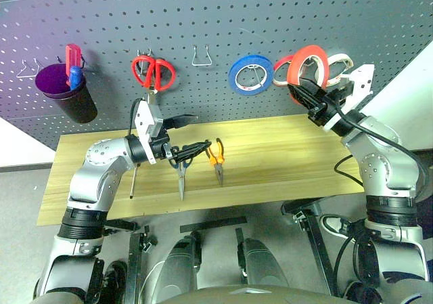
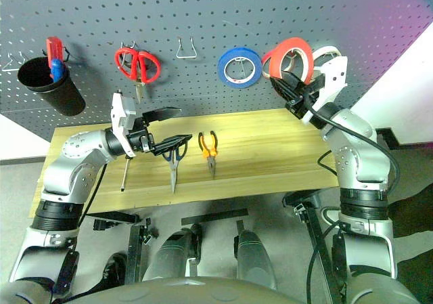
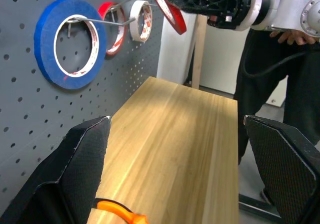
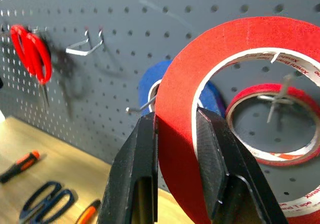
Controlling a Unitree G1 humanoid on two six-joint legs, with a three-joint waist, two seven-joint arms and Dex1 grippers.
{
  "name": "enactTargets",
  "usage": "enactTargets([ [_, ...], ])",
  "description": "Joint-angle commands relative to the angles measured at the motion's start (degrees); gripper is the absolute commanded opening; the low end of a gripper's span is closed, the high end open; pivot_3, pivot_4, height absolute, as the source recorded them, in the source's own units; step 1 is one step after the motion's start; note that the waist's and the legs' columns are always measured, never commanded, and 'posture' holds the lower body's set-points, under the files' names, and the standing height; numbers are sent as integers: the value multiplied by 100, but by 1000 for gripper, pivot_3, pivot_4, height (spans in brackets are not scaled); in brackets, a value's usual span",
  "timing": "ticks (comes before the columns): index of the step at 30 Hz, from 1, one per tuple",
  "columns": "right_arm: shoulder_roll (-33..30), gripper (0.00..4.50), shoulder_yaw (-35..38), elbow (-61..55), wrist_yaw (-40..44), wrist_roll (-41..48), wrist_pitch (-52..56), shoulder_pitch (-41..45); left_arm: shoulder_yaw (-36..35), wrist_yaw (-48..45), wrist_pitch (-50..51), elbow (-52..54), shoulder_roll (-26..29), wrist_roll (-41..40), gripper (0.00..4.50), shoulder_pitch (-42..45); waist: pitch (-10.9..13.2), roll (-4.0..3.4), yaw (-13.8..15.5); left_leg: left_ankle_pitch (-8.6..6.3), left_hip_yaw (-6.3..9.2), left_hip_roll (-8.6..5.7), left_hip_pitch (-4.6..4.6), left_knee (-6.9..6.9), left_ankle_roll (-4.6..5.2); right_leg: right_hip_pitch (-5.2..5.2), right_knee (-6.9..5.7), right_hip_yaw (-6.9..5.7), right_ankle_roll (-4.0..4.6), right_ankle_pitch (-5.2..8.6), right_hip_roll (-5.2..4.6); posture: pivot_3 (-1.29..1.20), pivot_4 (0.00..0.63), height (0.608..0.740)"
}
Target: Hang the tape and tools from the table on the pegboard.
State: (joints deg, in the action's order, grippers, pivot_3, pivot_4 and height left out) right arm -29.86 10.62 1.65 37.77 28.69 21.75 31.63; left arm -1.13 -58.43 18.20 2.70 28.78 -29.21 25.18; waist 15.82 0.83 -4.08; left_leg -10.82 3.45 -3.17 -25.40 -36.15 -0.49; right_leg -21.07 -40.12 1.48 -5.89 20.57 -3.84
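Observation:
My right gripper should keep holding the large red ring (image 4: 180, 79) until it has moved about 5 cm toward the pegboard and about 4 cm down, to hang it on the wire hook (image 4: 278, 98). The ring hangs short of the hook in the right wrist view, so it's too early to let go.
My right gripper (image 1: 302, 91) is shut on the lower edge of the tape (image 1: 304, 49), a large bright red ring held upright just in front of the pegboard (image 1: 216, 19) at the right. The right wrist view shows both fingers clamping the ring's band (image 4: 210, 59), with a wire hook just behind it. On the table (image 1: 284, 155) lie dark-blue-handled scissors (image 1: 181, 168), orange-and-black pliers (image 1: 216, 158) and a slim screwdriver (image 1: 132, 182). Just above the scissors' handles my left gripper (image 1: 201, 131) hovers open and empty.
Hanging on the board are red-handled scissors (image 1: 153, 72), a blue roll (image 1: 250, 74), a smaller red roll, a white roll (image 1: 338, 63), a bare wire hook (image 1: 201, 57) and a dark cup (image 1: 67, 91) at far left. A person in dark clothes (image 3: 280, 84) stands beyond the table's right end.

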Motion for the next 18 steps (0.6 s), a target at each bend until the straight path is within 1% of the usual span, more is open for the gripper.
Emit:
enactTargets([
  [1,38,708,-33,106,138,-108,-289,245,-87,30,-6,265,49,-58,4500,-10,0,0,5,0,0,0,0,0,0,-1,0,0,0,0,0,-84,199,740],
  [10,125,708,-104,1104,366,-470,-929,491,-310,326,321,717,75,-342,4500,-100,0,0,12,0,0,0,0,0,0,0,0,0,0,0,-1,-61,206,740],
  [18,188,708,-201,1482,522,-698,-1256,501,-480,700,491,1051,26,-569,4500,-171,0,0,10,0,0,0,0,0,0,0,-1,0,0,0,0,-45,206,740],
])
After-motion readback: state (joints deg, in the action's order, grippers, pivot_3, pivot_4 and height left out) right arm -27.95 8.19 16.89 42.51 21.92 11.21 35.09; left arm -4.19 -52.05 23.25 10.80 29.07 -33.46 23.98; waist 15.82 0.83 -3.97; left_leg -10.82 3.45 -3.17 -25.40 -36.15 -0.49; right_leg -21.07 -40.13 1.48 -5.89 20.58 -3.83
